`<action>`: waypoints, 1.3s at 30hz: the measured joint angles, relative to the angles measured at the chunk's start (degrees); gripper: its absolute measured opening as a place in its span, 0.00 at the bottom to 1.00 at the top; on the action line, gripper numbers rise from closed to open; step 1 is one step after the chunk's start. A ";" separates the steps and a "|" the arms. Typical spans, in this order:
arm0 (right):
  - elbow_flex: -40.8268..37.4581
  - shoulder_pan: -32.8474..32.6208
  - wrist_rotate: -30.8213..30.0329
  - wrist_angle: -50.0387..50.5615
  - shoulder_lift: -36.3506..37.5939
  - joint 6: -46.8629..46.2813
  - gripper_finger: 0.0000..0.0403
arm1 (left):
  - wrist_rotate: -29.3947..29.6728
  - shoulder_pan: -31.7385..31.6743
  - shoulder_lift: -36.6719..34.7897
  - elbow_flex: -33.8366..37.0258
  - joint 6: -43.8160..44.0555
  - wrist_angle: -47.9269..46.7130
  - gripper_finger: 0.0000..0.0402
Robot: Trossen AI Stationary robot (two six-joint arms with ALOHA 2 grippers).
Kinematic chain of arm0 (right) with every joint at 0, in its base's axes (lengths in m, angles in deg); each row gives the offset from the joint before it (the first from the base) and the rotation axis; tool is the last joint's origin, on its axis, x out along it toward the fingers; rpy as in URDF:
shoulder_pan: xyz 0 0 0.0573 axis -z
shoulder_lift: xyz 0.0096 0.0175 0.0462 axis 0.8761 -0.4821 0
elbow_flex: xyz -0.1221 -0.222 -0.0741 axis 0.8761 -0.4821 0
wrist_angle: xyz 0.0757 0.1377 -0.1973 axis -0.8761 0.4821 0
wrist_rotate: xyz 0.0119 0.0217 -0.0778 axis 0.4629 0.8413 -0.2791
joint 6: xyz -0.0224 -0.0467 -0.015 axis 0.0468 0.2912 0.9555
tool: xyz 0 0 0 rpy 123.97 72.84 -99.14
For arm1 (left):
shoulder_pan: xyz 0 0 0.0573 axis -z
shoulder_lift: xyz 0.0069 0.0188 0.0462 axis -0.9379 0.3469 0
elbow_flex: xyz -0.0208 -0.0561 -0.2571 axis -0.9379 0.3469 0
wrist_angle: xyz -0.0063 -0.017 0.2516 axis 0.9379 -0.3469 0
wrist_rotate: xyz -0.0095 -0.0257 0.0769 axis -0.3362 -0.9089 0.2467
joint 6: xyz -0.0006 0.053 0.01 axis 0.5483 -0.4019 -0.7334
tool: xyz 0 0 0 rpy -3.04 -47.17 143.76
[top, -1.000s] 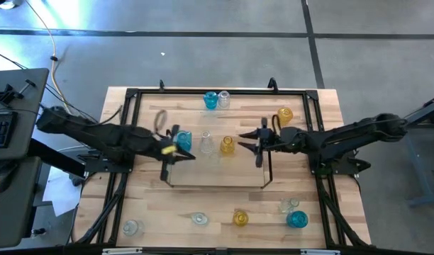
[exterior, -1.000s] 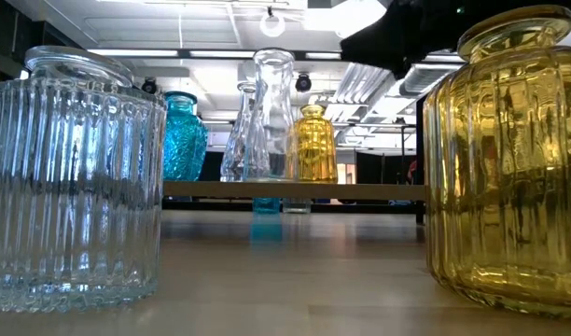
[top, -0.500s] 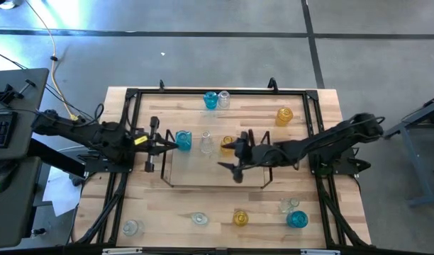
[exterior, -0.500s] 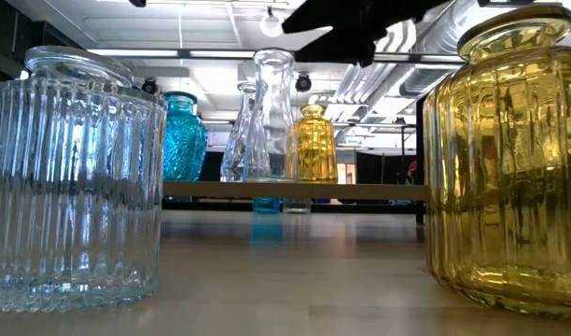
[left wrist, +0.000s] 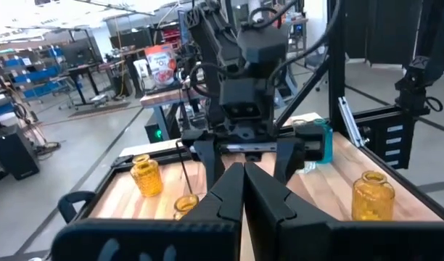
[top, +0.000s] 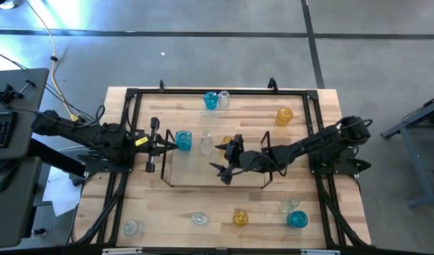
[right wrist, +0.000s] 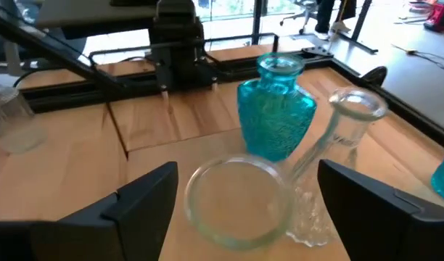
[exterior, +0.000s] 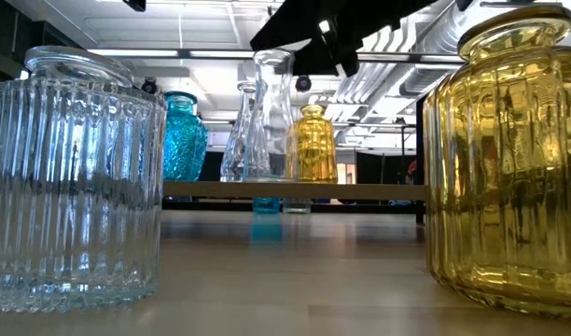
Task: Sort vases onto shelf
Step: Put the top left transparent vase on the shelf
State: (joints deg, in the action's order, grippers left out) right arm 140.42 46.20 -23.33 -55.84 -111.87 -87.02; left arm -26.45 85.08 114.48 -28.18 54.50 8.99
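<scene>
The right gripper grabs the nearer clear vase by its rimmed end (right wrist: 240, 204) next, to sort it into its place on the shelf.
On the shelf (top: 196, 177) stand a blue vase (top: 183, 139), two clear vases (top: 206, 142) and an amber vase (exterior: 315, 142), each on its base. My right gripper (top: 222, 161) hovers open over the shelf. In the right wrist view its fingers stand on either side of the nearer clear vase's rim (right wrist: 240, 199) without touching it. Past that vase are the blue vase (right wrist: 276, 119) and the slimmer clear vase (right wrist: 349, 130). My left gripper (top: 164, 145) is shut and empty at the shelf's left end.
More vases stand on the table: blue (top: 210, 100), clear (top: 223, 98) and amber (top: 284, 115) at the far side. Along the near edge are clear (top: 131, 227), clear (top: 198, 219), amber (top: 240, 217), clear (top: 288, 206) and blue (top: 296, 219). A black frame (top: 132, 95) edges the table.
My right gripper has moved toward the table's left and near side over the shelf, and has turned about its own axis. My left gripper has drawn back from the blue vase toward the table's left edge.
</scene>
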 joint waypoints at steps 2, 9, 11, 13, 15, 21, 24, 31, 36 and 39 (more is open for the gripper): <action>-0.01 -0.03 0.12 -0.40 -0.60 -1.00 0.78 | 0.26 -0.02 0.00 0.00 -0.06 0.23 0.00; -0.02 0.00 0.12 -2.27 -2.83 -1.40 0.74 | 2.87 -0.02 0.00 0.00 -0.66 0.30 0.00; -0.01 0.00 0.08 -2.36 -2.83 -1.53 0.70 | 2.86 -0.01 0.00 0.00 -0.66 0.28 0.00; 0.00 -0.02 0.08 -2.14 -2.83 -1.58 0.65 | 2.84 -0.02 0.00 0.00 -0.66 0.29 0.00; -0.02 -0.03 0.08 -2.31 -2.83 -1.53 0.59 | 2.85 -0.02 0.00 0.00 -0.66 0.30 0.00; -0.02 -0.08 0.52 -2.10 -2.78 -0.92 0.42 | 2.84 0.00 0.00 0.00 -0.63 0.27 0.00; -0.04 -0.54 0.52 -2.06 -2.12 -0.27 0.40 | 2.84 -0.02 0.00 0.00 -0.61 0.27 0.00; -0.04 -3.47 -2.41 -0.04 4.22 1.98 0.43 | 2.82 -0.01 0.00 0.00 -0.57 0.25 0.00; -0.04 -6.41 -14.41 8.59 11.26 2.17 0.42 | 2.81 0.00 0.00 0.00 -0.44 0.23 0.00; -0.04 -7.20 -21.31 15.53 15.07 -0.93 0.42 | 2.80 -0.02 0.00 0.00 -0.44 0.21 0.00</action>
State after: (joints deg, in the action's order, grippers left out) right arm 140.37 39.00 -44.64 -40.31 -96.80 -87.94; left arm -23.65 85.06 114.48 -28.18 54.06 9.20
